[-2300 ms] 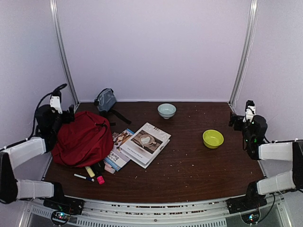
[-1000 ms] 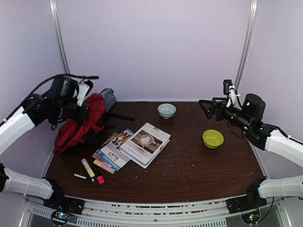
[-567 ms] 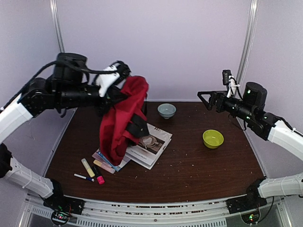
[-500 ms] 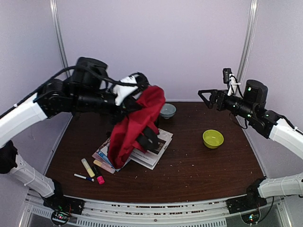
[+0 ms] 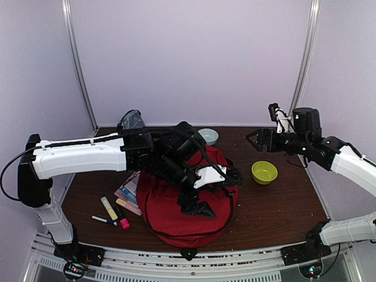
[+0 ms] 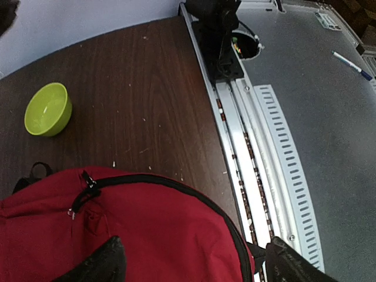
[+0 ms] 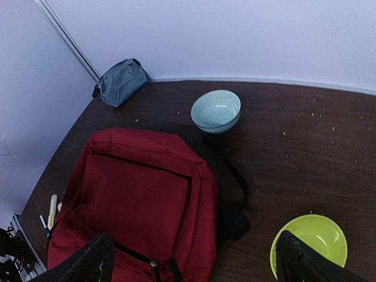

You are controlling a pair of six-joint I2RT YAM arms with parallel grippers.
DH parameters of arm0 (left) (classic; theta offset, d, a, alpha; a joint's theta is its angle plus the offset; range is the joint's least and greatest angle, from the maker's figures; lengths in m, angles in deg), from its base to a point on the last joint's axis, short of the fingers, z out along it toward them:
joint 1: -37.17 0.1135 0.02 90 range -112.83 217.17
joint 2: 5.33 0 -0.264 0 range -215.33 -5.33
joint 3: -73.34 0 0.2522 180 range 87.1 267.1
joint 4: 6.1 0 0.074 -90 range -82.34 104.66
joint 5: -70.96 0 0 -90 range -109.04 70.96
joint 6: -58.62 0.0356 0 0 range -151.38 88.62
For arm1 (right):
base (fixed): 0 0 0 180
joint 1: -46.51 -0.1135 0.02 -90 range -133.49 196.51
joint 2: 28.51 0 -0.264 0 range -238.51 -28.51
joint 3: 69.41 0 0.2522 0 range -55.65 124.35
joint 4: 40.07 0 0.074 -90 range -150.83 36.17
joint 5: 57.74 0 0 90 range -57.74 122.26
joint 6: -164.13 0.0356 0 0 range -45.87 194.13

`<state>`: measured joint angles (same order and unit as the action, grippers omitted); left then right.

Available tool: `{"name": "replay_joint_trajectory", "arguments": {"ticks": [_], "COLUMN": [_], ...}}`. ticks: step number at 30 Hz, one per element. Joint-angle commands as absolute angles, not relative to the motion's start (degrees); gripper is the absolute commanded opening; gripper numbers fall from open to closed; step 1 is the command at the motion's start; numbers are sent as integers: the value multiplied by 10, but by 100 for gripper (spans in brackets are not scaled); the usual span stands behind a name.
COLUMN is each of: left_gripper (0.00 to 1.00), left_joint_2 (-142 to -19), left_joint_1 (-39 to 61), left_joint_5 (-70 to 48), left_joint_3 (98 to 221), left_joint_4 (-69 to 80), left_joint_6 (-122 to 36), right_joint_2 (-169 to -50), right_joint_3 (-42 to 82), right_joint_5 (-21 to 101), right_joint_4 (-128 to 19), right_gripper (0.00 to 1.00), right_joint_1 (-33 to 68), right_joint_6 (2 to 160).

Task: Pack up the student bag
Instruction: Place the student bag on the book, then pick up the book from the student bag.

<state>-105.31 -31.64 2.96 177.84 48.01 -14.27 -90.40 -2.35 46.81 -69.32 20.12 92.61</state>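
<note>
I need to raise the bag for packing, so next I need to take hold of the bag's edge (image 5: 232, 197) (image 7: 181, 272) beside the zip, on the green bowl's side, with my right gripper. This leaves the opposite side free.
The student bag (image 5: 187, 218), a red backpack with black zips, lies flat on the table's front middle. It also shows in the left wrist view (image 6: 129, 229) and the right wrist view (image 7: 141, 188). My left gripper (image 5: 212, 192) hovers just above the bag's right part, jaws spread wide and empty (image 6: 194, 271). My right gripper (image 5: 256, 138) is open and empty in the air at the back right, above the table between the two bowls (image 7: 194, 267). The bag's black strap (image 7: 235, 217) trails toward the right.
Books (image 5: 130, 189) stick out from under the bag's left side. A yellow highlighter (image 5: 111, 209), a pink one (image 5: 124, 223) and a pen (image 5: 103, 220) lie front left. A grey-blue pouch (image 5: 131, 120) is back left. A pale blue bowl (image 7: 216, 110) and a green bowl (image 5: 264, 172) stand right.
My left arm swung the bag from the left through the air and laid it on the front middle, over the books, then let go. My right gripper rose a little.
</note>
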Motion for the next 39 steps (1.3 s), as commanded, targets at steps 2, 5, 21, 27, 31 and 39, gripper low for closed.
{"name": "replay_joint_trajectory", "arguments": {"ticks": [2, 5, 21, 27, 31, 39], "left_gripper": [89, 89, 91, 91, 91, 88], "left_joint_2": [-996, -999, -968, -967, -943, -852], "left_joint_1": [-283, -200, -95, -95, -95, -169], "left_joint_5": [16, -37, -154, -139, -111, -216], "left_joint_3": [1805, 1800, 1652, 1633, 1630, 1633], "left_joint_4": [422, 414, 374, 363, 349, 324], "left_joint_6": [-207, -340, -434, -434, -422, -260], "right_joint_2": [-952, -983, -1212, -1257, -1242, -1077], "right_joint_3": [-52, -78, -56, -40, -35, 76], "right_joint_5": [476, 471, 477, 564, 644, 528], "right_joint_4": [-742, -722, -671, -642, -633, -758], "right_gripper": [90, 88, 100, 70, 2, 0], "right_joint_1": [180, 147, 72, 72, 77, 65], "right_joint_6": [945, 954, 964, 962, 926, 739]}}
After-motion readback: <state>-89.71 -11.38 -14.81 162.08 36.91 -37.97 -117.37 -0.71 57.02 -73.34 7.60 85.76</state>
